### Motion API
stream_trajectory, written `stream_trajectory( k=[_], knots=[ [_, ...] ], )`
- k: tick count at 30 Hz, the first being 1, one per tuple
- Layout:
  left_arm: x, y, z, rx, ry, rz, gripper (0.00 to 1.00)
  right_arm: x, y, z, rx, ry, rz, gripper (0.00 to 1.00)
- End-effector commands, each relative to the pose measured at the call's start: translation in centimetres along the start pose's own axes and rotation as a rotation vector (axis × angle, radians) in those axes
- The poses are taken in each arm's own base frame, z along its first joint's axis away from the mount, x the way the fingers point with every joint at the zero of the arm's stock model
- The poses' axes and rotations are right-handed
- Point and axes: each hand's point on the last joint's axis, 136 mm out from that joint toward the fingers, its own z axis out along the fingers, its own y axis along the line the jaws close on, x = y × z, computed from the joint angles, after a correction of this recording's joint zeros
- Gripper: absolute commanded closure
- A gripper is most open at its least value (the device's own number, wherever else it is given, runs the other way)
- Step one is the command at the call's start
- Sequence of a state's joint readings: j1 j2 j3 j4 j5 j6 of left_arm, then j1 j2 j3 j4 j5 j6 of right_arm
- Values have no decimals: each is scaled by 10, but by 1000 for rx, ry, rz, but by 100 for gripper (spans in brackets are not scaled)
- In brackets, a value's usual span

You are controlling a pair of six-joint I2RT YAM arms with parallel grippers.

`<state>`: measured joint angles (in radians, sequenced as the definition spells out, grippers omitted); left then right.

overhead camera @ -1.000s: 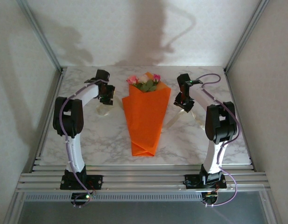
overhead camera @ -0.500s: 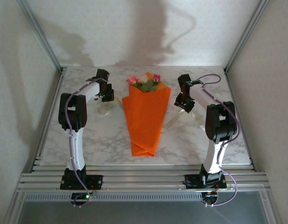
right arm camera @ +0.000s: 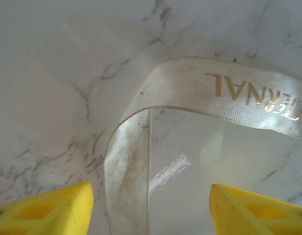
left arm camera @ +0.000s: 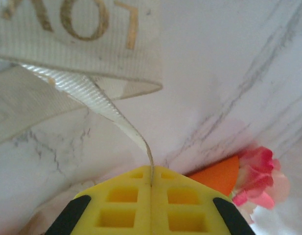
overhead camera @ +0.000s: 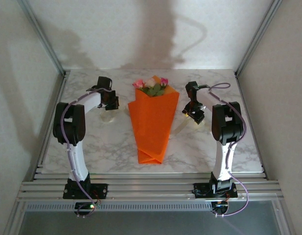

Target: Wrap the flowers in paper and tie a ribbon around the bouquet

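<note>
The fingers of my right gripper stop short of the loop's bend [overhead camera: 192,122] [right arm camera: 132,116] and would miss the ribbon loop if they closed now. My right gripper should move about 3 cm outward and about 1 cm down before it closes on the loop.
The bouquet lies in the middle of the marble table as an orange paper [overhead camera: 152,125] cone, with the pink and cream flowers [overhead camera: 151,85] at its far, wide end. The pale ribbon [overhead camera: 181,128] runs out from under the cone on both sides. My left gripper [overhead camera: 111,103] is left of the flowers and is shut on a thin edge of the ribbon [left arm camera: 82,44], which rises from between the yellow fingers [left arm camera: 122,205]. My right gripper [overhead camera: 195,113] hovers right of the cone, open, and the bend of a loop of ribbon [right arm camera: 128,176] lies on the marble beyond its fingertips [right arm camera: 48,210].
Metal frame posts [overhead camera: 43,39] and pale walls close in the table on three sides. A slatted aluminium rail [overhead camera: 151,188] runs along the near edge by the arm bases. In the left wrist view a pink rose [left arm camera: 256,174] and an orange paper corner [left arm camera: 217,176] sit just to the right.
My left gripper has shut on the ribbon and its elbow has swung left. My right gripper has opened wider and its arm has drawn in more upright over the ribbon.
</note>
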<state>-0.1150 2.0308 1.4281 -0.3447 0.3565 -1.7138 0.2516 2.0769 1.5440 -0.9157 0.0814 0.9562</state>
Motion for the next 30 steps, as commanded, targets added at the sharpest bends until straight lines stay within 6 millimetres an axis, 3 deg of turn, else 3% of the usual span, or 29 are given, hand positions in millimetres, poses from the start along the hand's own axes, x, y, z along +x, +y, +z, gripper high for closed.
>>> stream_trajectory(
  k=[1, 16, 18, 21, 25, 30],
  knots=[
    [10, -7, -17, 44, 36, 33, 100, -5, 3, 4, 34, 6, 59, 36],
    [19, 5, -42, 61, 66, 72, 100, -37, -20, 27, 108, -6, 142, 42],
    [19, 8, -45, 57, 65, 75, 100, -39, -21, 30, 113, -3, 146, 51],
    [19, 12, -50, 58, 63, 78, 100, -42, -20, 30, 121, -12, 139, 75],
    [15, 16, -58, 65, 55, 82, 100, -53, -19, 22, 111, -49, 126, 99],
    [2, 15, -69, 71, 29, 105, 100, -78, -5, -20, 25, -163, 101, 100]
  ],
)
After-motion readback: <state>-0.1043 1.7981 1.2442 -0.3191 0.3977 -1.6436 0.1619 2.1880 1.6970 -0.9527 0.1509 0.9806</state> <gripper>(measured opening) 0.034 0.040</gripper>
